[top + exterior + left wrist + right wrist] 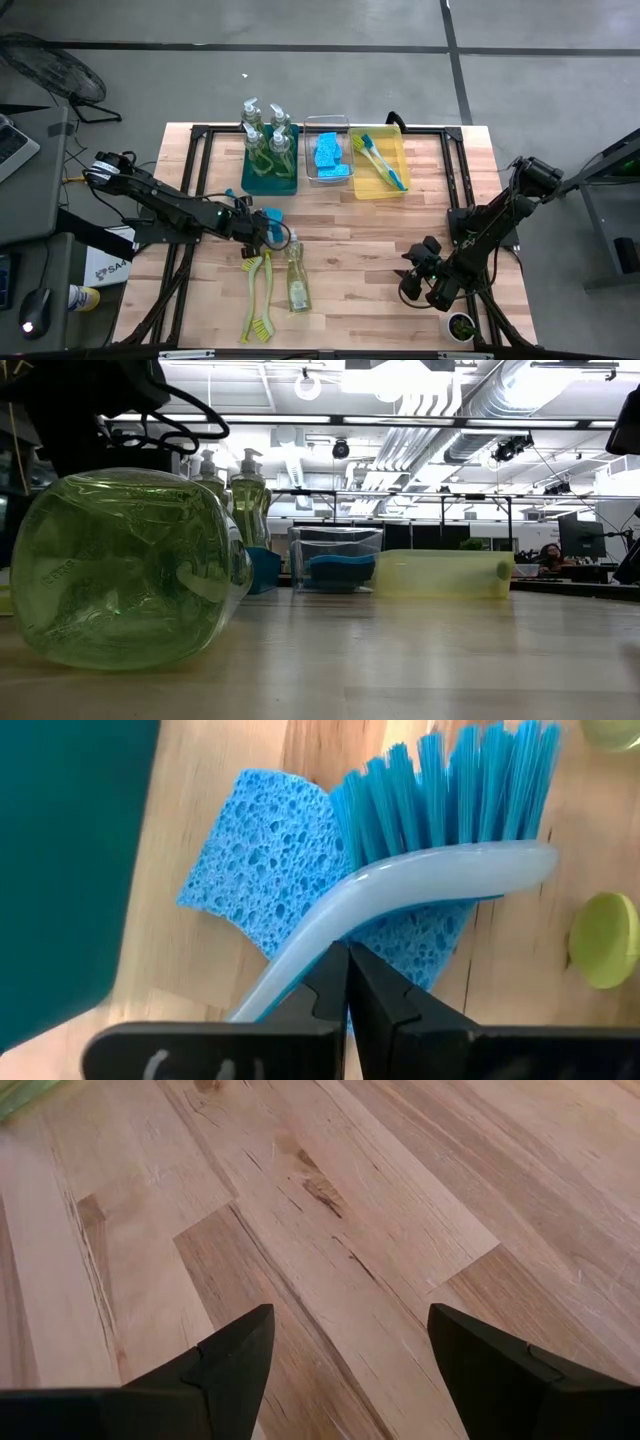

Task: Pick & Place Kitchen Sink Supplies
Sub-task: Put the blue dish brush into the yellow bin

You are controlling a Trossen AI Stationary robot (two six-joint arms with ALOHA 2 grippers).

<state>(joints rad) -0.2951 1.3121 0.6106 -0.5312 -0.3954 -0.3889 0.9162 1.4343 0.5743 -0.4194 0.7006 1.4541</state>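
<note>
My left gripper is closed beside the pale handle of the dish brush, so I need to open it again next and then grab the handle.
A blue-bristled dish brush with a pale handle lies across a blue sponge on the wooden table. My left gripper stands shut at the brush's neck, left of the table's middle. A clear bottle of yellow-green soap lies on its side nearby, with two yellow-green brushes beside it. Its base fills the left of the low view. My right gripper hovers open over bare wood at the near right, nothing between its fingers. My left gripper's shut fingertips lie against the lower edge of the brush's handle, just behind the head. They come slanting down from the table's left. Nothing shows between the fingers. The brush rests on the sponge and the table.
Three bins stand at the far middle: a teal bin with upright soap bottles, a clear bin with blue sponges, and a yellow bin with a blue brush. A small green-topped cup sits at the near right corner.
</note>
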